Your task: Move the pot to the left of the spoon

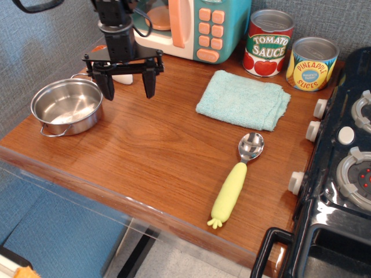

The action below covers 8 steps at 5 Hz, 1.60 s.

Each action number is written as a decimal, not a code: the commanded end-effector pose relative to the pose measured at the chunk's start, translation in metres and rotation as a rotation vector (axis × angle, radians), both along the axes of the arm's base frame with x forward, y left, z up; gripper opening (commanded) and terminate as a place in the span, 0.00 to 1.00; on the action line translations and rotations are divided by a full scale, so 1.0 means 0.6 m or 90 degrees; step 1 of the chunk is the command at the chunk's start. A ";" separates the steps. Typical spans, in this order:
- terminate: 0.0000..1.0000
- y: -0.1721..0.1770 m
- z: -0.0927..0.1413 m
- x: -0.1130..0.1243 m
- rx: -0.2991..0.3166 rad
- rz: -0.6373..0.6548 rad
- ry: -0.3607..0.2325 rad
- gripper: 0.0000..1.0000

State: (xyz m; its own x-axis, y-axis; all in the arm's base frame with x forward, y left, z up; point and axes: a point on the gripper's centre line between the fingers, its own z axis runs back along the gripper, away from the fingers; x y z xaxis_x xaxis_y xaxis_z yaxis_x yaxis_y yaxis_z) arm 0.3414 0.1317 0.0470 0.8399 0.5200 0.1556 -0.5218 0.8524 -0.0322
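The gripper grabs the shiny steel pot by its rim (pixel 102 95) next, to move the pot to the spoon's side (pixel 200 168).
The pot (pixel 66 106) is a shallow shiny steel pot with two wire loop handles; it stands empty near the table's left edge. The spoon (pixel 236 180) lies at the front right, its metal bowl pointing away and its pale yellow-green handle toward the front edge. My gripper (pixel 128 84) is open and empty, its two black fingers pointing down. It hangs above the table just right of the pot's far rim, not touching it. It hides most of a small toy behind it.
A toy microwave (pixel 185 26) stands at the back. A light-blue cloth (pixel 243 99) lies in the back middle. Two tin cans, tomato sauce (pixel 268 43) and pineapple slices (pixel 312 63), stand at the back right. A black toy stove (pixel 342 168) fills the right side.
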 end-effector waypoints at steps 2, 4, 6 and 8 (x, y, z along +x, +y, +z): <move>0.00 0.058 0.012 -0.023 0.021 0.030 -0.002 1.00; 0.00 0.061 -0.045 -0.042 0.016 0.066 0.071 1.00; 0.00 0.054 -0.042 -0.043 0.029 0.059 0.068 0.00; 0.00 0.035 0.013 -0.058 0.107 0.114 0.054 0.00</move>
State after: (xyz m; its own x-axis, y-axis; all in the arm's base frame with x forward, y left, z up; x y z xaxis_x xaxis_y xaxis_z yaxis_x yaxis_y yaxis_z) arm 0.3068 0.1490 0.0320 0.7571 0.6411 0.1252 -0.6529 0.7364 0.1774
